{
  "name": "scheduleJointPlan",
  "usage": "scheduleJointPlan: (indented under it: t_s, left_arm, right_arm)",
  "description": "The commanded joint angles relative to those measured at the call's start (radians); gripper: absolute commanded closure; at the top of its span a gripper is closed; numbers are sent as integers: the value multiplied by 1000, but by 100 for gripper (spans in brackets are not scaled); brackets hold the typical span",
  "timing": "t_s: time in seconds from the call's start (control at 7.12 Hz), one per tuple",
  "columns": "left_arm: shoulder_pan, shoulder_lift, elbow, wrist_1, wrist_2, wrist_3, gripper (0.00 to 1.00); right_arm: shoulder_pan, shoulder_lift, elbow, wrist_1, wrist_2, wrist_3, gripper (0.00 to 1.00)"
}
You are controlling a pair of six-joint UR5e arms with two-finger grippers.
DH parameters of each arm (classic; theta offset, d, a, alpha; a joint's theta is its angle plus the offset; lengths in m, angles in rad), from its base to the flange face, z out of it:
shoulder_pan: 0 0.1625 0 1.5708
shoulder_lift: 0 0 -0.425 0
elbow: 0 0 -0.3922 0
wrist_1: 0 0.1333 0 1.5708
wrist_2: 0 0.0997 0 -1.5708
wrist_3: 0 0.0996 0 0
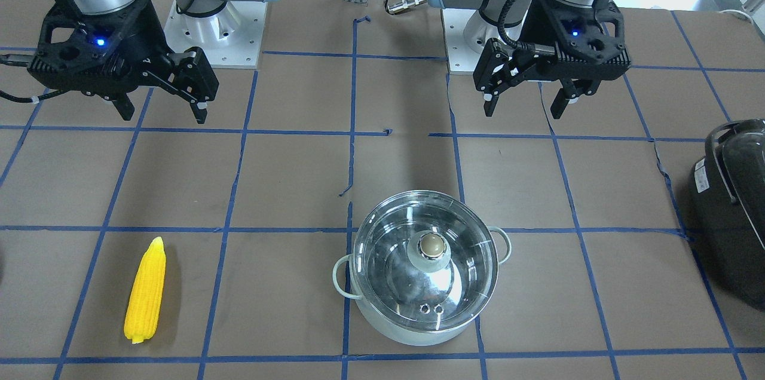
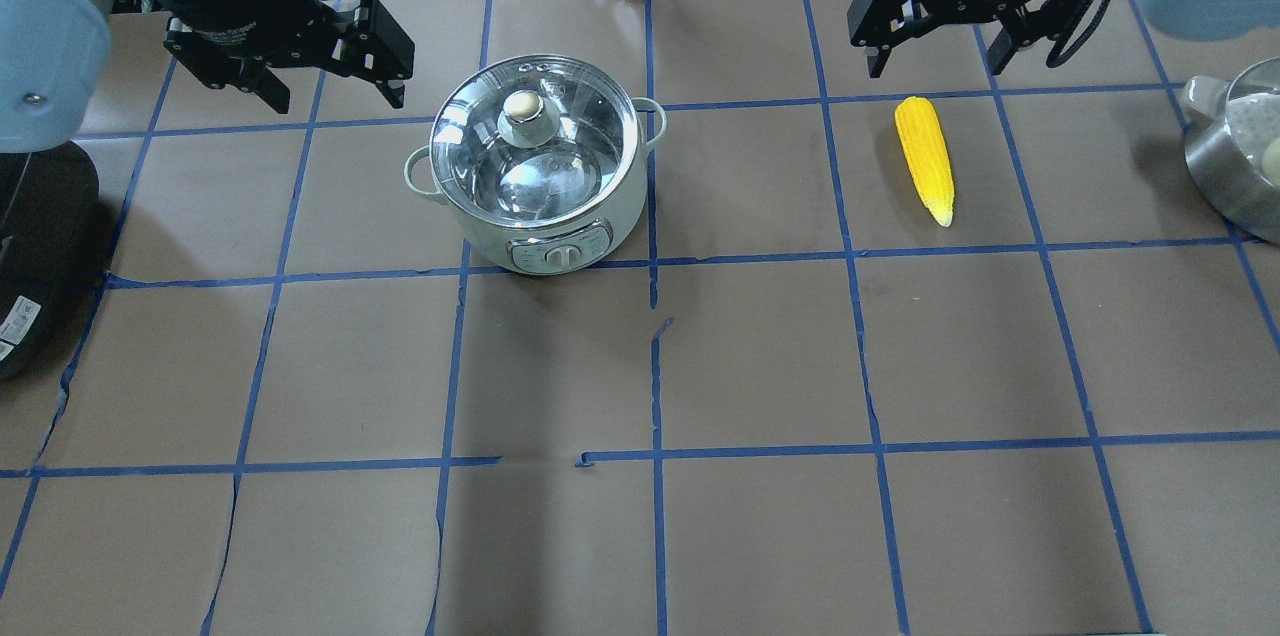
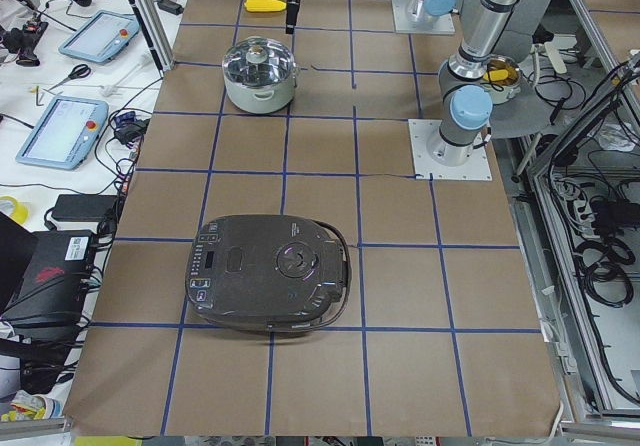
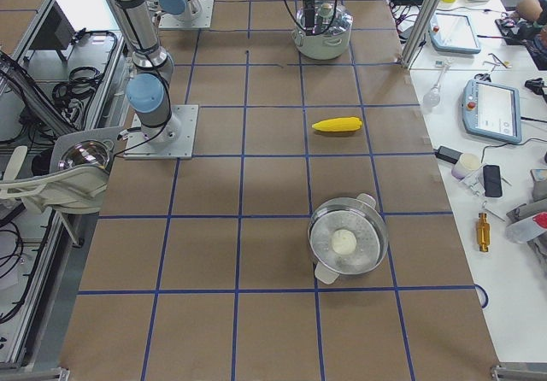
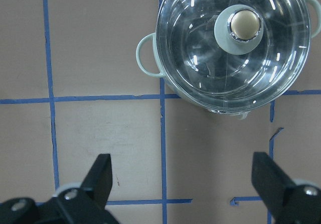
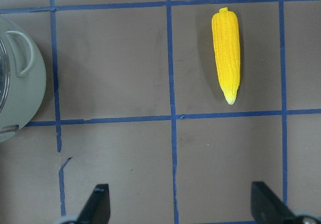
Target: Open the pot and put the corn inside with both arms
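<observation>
I need to open the pot for the corn (image 1: 145, 290), so I should next grab the glass lid by its metal knob (image 1: 432, 244) with my left gripper.
The pot (image 1: 421, 266) stands on the brown table, pale mint outside, its glass lid on with the knob (image 1: 432, 244) up. It also shows in the overhead view (image 2: 535, 161) and the left wrist view (image 5: 233, 48). The yellow corn (image 1: 145, 290) lies flat on the table, apart from the pot, and shows in the overhead view (image 2: 923, 159) and the right wrist view (image 6: 226, 56). My left gripper (image 2: 335, 99) is open and empty, hovering beside the pot. My right gripper (image 2: 935, 66) is open and empty, hovering just beyond the corn's thin end.
A dark black appliance (image 3: 270, 286) sits at the table's end on my left. A second steel pot (image 4: 346, 243) with a white ball inside stands at the end on my right. Blue tape lines grid the table.
</observation>
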Motion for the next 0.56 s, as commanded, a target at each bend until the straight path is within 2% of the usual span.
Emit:
scheduleJointPlan:
  t_s: [0.0, 0.28, 0.42]
  left_arm:
    - [-6, -51, 8, 42, -58, -35, 0]
    - [-56, -64, 8, 62, -32, -45, 0]
    - [-60, -67, 14, 57, 18, -43, 0]
  right_arm:
    - [0, 0, 0, 1, 0, 1, 0]
    - [0, 0, 0, 0, 0, -1, 0]
    - [0, 2, 0, 0, 2, 1, 0]
